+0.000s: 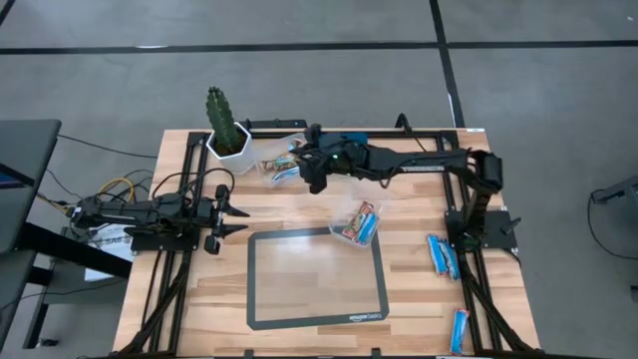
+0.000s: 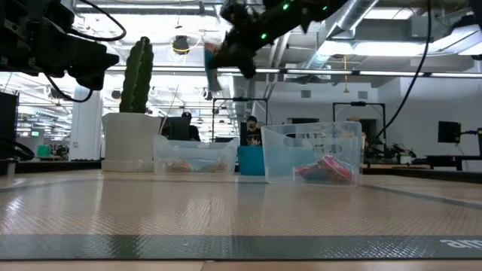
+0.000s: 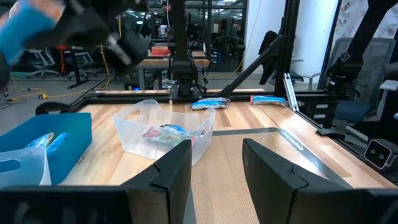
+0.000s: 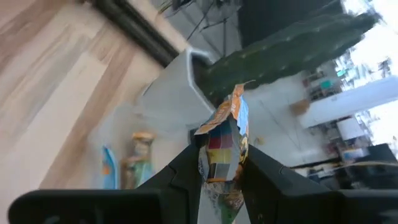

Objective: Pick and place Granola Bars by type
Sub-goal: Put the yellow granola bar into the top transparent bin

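Observation:
The multicoloured bar is high above the far clear tub beside the cactus pot, so my right gripper should keep holding it. It needs to move about 9 cm across, farther over the tub, and lower about 6 cm before it's time to let go.
My right gripper point(image 4: 221, 158) is shut on a red-multicoloured granola bar point(image 4: 225, 140), up in the air over the far clear tub point(image 1: 279, 163) beside the cactus pot. That tub holds a tan bar point(image 4: 140, 155) and a blue bar point(image 4: 107, 165). A second clear tub point(image 1: 359, 221) near the table's middle holds several bars lying on its floor. Blue bars point(image 1: 440, 254) lie flat on the wood by the right edge, and another point(image 1: 460, 329) lies near the front right corner. My left gripper point(image 3: 217, 163) waits open over the table's left side point(image 1: 227, 219). My right gripper pinches the multicoloured bar between its two fingers, at the bar's middle point(image 4: 222, 163). The bar runs along the fingers, and its crimped end point(image 4: 236, 99) sticks out past the fingertips. It is lifted clear, high above the far tub point(image 2: 211, 64).
A cactus in a white pot point(image 1: 227, 130) stands at the far left. A blue bin point(image 3: 43, 143) sits between the two tubs at the far side. A black-bordered mat point(image 1: 317, 277) covers the near middle. Black frame rails run along both sides.

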Motion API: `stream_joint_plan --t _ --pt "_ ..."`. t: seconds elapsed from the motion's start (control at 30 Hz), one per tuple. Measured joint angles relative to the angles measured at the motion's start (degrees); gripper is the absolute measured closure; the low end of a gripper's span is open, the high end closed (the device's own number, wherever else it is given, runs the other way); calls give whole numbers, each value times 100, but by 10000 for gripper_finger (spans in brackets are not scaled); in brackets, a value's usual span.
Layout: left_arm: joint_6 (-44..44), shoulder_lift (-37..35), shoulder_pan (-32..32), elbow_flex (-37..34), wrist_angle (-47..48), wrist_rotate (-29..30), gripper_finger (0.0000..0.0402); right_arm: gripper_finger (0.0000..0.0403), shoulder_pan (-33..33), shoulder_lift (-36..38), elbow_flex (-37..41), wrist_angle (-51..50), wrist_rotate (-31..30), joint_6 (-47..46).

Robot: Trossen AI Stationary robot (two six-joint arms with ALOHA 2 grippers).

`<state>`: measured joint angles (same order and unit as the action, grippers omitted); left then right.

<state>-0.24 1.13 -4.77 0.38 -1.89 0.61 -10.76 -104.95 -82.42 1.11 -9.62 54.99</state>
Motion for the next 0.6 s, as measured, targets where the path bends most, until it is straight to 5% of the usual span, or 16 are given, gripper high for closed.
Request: stream_joint_plan --t 0.3,0.6 --pt "14 0 1 0 -2 -7 266 317 -246 -1089 -1362 -56 47 -315" --pt "17 0 1 0 -2 -6 266 317 -495 -1913 -2517 -1173 50 -549"
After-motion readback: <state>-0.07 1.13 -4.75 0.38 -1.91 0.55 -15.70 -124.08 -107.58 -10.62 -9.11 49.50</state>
